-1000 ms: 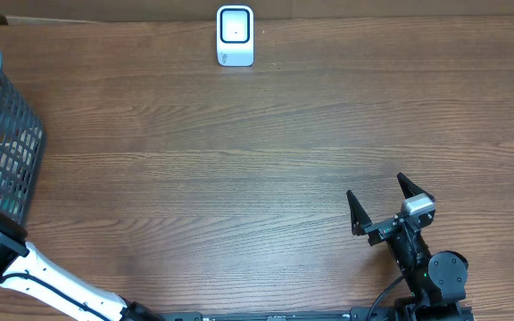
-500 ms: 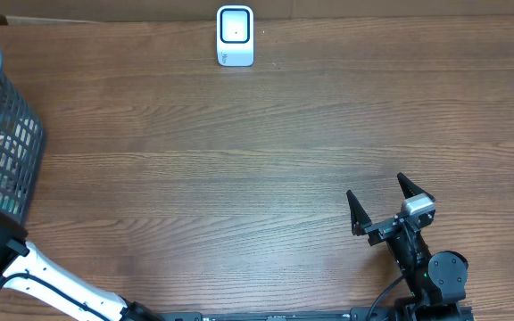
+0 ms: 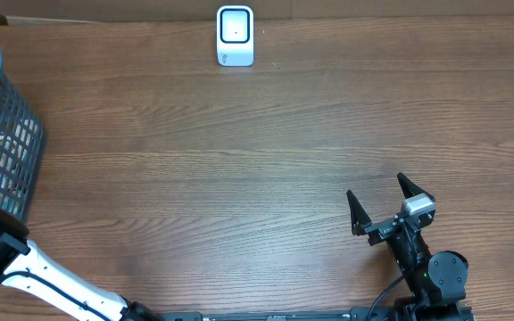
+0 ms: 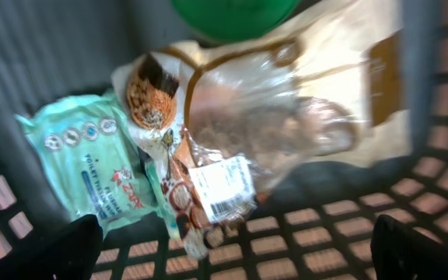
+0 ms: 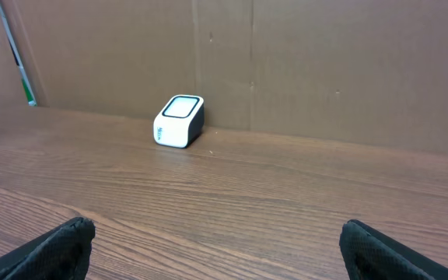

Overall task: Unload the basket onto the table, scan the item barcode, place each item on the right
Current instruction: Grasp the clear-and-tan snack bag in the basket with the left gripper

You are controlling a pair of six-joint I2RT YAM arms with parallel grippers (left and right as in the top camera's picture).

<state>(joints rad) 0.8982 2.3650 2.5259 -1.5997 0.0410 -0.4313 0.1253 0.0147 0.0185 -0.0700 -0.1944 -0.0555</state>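
Note:
The white barcode label (image 4: 222, 187) has to stay uncovered to scan, so my left gripper will reach the snack bag and grab it across its clear middle (image 4: 249, 111).
In the left wrist view, a clear snack bag (image 4: 286, 117) with a white barcode label (image 4: 222, 187) lies on the floor of the grey mesh basket (image 4: 341, 233). My left gripper (image 4: 239, 250) hangs just above it, open, its dark fingertips (image 4: 72, 245) wide apart and holding nothing. Next to the bag lies a teal packet (image 4: 84, 163). The white barcode scanner (image 3: 235, 36) stands at the table's far edge, and the right wrist view shows the scanner (image 5: 179, 120) ahead on the left. My right gripper (image 3: 384, 203) is open and empty near the front right.
The basket (image 3: 7, 134) stands at the table's left edge, with my left arm (image 3: 52, 281) reaching into it from the front. A green round thing (image 4: 232, 12) lies at the basket's far side. A cardboard wall (image 5: 286, 62) backs the table.
My left arm's wrist has shifted slightly at the basket's near edge. The right arm and the scanner have not moved.

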